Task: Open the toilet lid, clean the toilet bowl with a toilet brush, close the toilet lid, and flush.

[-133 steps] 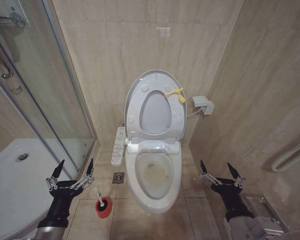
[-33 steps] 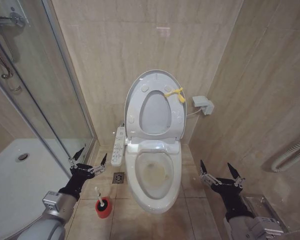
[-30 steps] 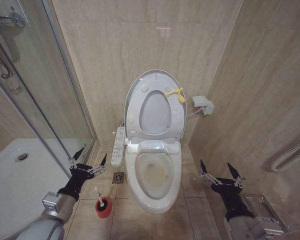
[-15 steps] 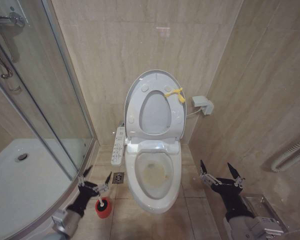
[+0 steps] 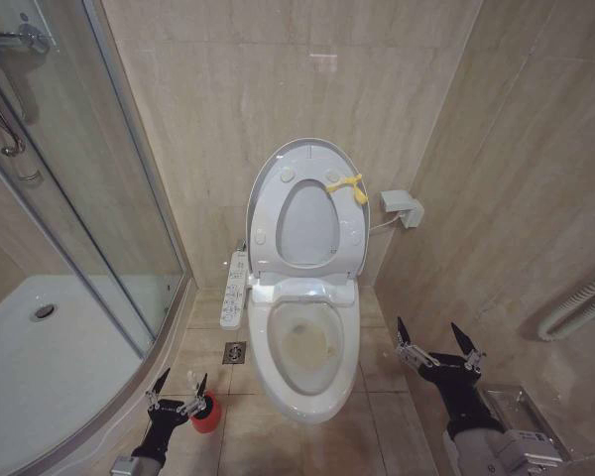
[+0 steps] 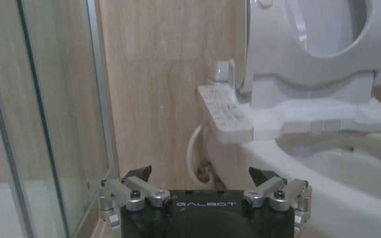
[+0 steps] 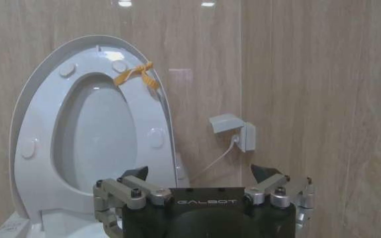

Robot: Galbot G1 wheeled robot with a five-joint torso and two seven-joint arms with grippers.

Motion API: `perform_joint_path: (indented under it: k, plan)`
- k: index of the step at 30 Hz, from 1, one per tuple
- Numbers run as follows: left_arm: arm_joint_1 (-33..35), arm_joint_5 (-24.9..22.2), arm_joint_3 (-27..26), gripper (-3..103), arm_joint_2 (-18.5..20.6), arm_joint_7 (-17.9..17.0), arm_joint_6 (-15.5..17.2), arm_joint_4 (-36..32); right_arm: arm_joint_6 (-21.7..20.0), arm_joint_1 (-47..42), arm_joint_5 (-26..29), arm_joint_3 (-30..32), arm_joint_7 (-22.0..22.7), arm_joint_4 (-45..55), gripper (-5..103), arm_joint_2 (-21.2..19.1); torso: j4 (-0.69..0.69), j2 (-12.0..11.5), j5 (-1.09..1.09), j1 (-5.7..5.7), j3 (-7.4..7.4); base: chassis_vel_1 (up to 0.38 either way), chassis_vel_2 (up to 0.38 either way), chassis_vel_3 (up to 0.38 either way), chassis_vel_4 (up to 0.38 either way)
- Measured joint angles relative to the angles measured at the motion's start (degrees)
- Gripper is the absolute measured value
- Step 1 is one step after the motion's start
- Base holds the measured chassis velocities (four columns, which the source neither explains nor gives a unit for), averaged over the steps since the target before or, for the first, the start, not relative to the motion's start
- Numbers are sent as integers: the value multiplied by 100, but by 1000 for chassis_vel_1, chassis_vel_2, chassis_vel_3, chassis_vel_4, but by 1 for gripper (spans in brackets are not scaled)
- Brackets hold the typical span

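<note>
The left gripper grabs the brush by its handle next, since the brush head sits down inside the red holder (image 5: 209,413) and only the white handle (image 5: 191,379) stands up.
The toilet lid (image 5: 307,147) stands upright against the back wall, the seat ring (image 5: 268,213) raised in front of it and a yellow tag (image 5: 352,185) at its top. Below lies the toilet bowl (image 5: 265,357), its inside stained yellowish. The toilet brush (image 5: 191,377) stands in a red holder (image 5: 209,413) on the floor left of the bowl. My left gripper (image 5: 178,385) is open, low beside the holder, with the handle's tip showing between its fingers. My right gripper (image 5: 438,342) hangs open to the right of the bowl. The lid (image 7: 45,124) also faces the right wrist camera.
A glass shower door (image 5: 99,198) and white shower tray (image 5: 40,357) close off the left. The button panel (image 5: 235,291) juts from the toilet's left side, with a floor drain (image 5: 235,351) below it. A wall box (image 5: 402,209) and cable sit right of the lid.
My left arm has dropped and drawn back from beside the shower door edge to the red holder and brush. The right arm has not moved.
</note>
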Motion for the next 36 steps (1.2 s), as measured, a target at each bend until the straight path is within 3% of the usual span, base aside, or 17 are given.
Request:
perform_joint_path:
  k: [12, 26, 36]
  plan:
    - [-882, 47, 3, 98, 71, 284, -596, 1531, 0, 0, 0, 0, 0, 0, 100, 0, 0, 0, -1, 0, 1, 0, 0, 0, 0]
    - [-1696, -74, 46, 100, 64, 649, -908, 2861, 0, 0, 0, 0, 0, 0, 100, 0, 0, 0, -1, 0, 1, 0, 0, 0, 0]
    - [-1943, -119, 48, 98, 66, 779, -1003, 3260, 0, 0, 0, 0, 0, 0, 100, 0, 1, 0, 0, 0, 1, 0, 0, 0, 0]
